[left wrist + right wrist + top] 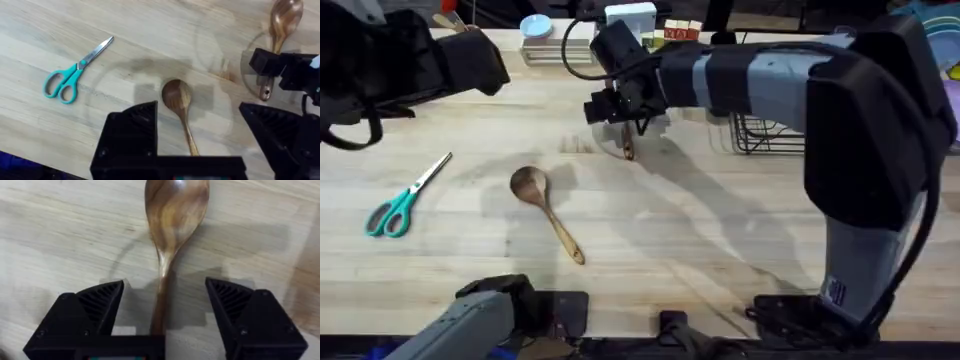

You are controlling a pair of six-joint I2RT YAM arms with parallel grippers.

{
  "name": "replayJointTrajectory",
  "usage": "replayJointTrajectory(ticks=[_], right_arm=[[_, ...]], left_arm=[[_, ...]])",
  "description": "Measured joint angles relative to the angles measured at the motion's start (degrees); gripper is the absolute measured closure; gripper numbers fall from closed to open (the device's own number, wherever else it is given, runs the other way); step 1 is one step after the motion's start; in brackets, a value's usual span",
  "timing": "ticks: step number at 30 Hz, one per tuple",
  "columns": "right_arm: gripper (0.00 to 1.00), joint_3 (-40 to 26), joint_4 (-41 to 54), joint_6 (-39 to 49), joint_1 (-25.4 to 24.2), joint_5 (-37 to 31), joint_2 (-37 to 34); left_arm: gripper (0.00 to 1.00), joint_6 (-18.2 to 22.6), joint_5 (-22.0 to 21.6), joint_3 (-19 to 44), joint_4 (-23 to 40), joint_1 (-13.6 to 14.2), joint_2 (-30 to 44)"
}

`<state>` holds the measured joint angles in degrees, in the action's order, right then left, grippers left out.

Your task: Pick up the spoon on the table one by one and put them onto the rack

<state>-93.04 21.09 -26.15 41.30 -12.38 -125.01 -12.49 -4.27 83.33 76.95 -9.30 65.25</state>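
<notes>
The brown wooden spoon has to go onto the rack (767,140), so next I need to grab the spoon by its slim handle (628,142) with my right gripper.
One wooden spoon (544,203) lies mid-table, bowl toward the far left; it also appears under my left gripper (200,135), which hangs high above it, open and holding nothing. The other spoon (172,215) lies farther back, its handle end (627,150) poking out from beneath my right gripper (617,118). My right gripper (162,312) is open, one finger on each side of that spoon's handle, not closed on it. In the left wrist view the far spoon (284,20) lies under the right gripper (280,65). The black wire rack (767,140) stands behind the right arm, mostly hidden.
Teal-handled scissors (403,203) lie at the table's left. Plates and small boxes (548,45) line the far edge. The left arm's dark bulk (410,55) hangs over the far left corner. Bare wood stretches in front of the near spoon.
</notes>
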Motion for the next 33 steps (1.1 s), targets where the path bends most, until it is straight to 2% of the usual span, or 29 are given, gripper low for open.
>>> replayJointTrajectory(ticks=[2, 5, 6, 8, 9, 15, 17, 20, 21, 26, 29, 31, 33], right_arm=[[0.008, -0.44, 0.7, 0.0, 0.04, 0.03, -0.12], [0.148, -0.84, 1.7, 0.25, -0.03, -0.38, -0.33], [0.347, -0.84, 2.34, 0.37, -0.35, -1.0, -0.33], [0.494, -0.87, 2.9, 0.39, -0.47, -1.54, -0.33], [0.634, -0.89, 3.19, 0.39, -0.55, -1.95, -0.33], [0.885, -0.89, 2.85, 0.33, -0.55, -2.21, -0.33], [0.925, -0.89, 2.61, 0.22, -0.55, -2.23, -0.33], [0.923, -1.02, 2.74, 0.45, -0.55, -2.14, -0.33], [0.958, -1.71, 3.34, 1.73, -0.55, -1.54, -0.42], [0.967, -5.54, 5.1, 8.65, -0.28, 0.57, -0.7], [0.97, -6.33, 5.47, 10.06, -0.47, -0.34, 0.23], [0.97, -6.5, 6.13, 13.27, -1.86, -1.43, 6.41], [0.97, -6.64, 6.22, 13.82, -2.44, -1.6, 8.96]], left_arm=[[0.008, 0.0, 0.0, 0.0, 0.0, 0.0, -0.02], [0.007, 0.0, 0.0, 0.0, 0.0, 0.0, 0.0], [0.007, 0.0, 0.0, 0.0, 0.0, 0.0, 0.0], [0.006, 0.0, 0.0, 0.0, 0.0, 0.0, 0.0], [0.007, 0.0, 0.01, 0.0, 0.0, 0.0, -0.01], [0.007, 0.0, 0.0, 0.0, 0.0, 0.0, 0.0], [0.007, 0.0, 0.02, 0.0, 0.0, 0.0, -0.02], [0.007, 0.0, 0.0, 0.0, 0.0, 0.0, 0.0], [0.007, 0.0, 0.02, 0.0, 0.0, 0.0, 0.0], [0.006, 0.0, 0.0, 0.0, 0.0, 0.0, 0.0], [0.008, 0.0, 0.0, 0.0, 0.0, 0.0, 0.0], [0.007, 0.0, 0.0, 0.0, -0.04, 0.0, 0.0], [0.007, 0.0, 0.02, 0.0, -0.32, 0.0, 0.0]])
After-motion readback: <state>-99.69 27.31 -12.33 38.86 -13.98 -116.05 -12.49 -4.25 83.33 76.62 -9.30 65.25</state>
